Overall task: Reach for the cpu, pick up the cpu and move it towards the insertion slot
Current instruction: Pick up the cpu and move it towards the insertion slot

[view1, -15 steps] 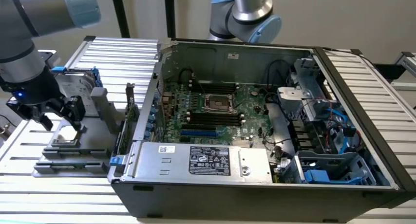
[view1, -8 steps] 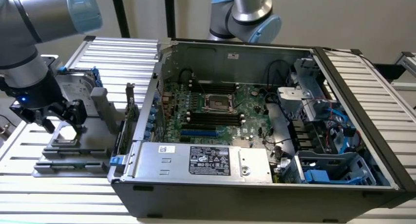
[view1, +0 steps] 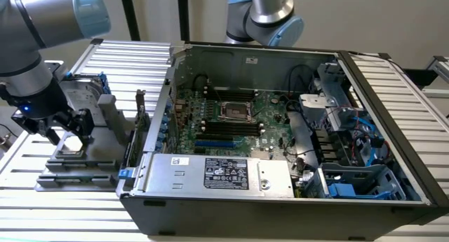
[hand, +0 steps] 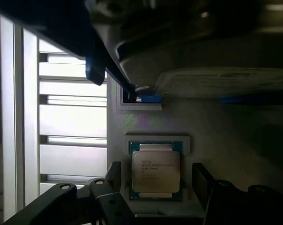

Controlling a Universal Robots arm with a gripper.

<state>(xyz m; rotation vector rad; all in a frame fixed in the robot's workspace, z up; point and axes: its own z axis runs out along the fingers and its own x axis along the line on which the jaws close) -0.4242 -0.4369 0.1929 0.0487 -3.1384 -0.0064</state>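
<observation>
My gripper will grab the cpu by its side edges next, because the holder's raised edge [hand: 158,138] hugs the cpu's ends.
The cpu [hand: 155,171], a small square chip with a silver top and a blue-green rim, lies flat in a recess of a grey fixture [view1: 77,165] at the exterior view's left. My gripper [view1: 69,139] hangs just above it, open. In the wrist view the gripper [hand: 158,182] straddles the chip, with one dark finger [hand: 202,180] on each side, apart from its edges. The insertion slot [view1: 236,111], a silver-framed square socket with a dark centre, sits on the motherboard inside the open computer case, well to the exterior view's right of the gripper.
A silver hard drive [view1: 88,92] with blue brackets stands on the fixture just behind the gripper. The case wall [view1: 144,126] rises between fixture and motherboard. A power supply [view1: 221,173] fills the case front. A second arm [view1: 263,16] stands behind the case.
</observation>
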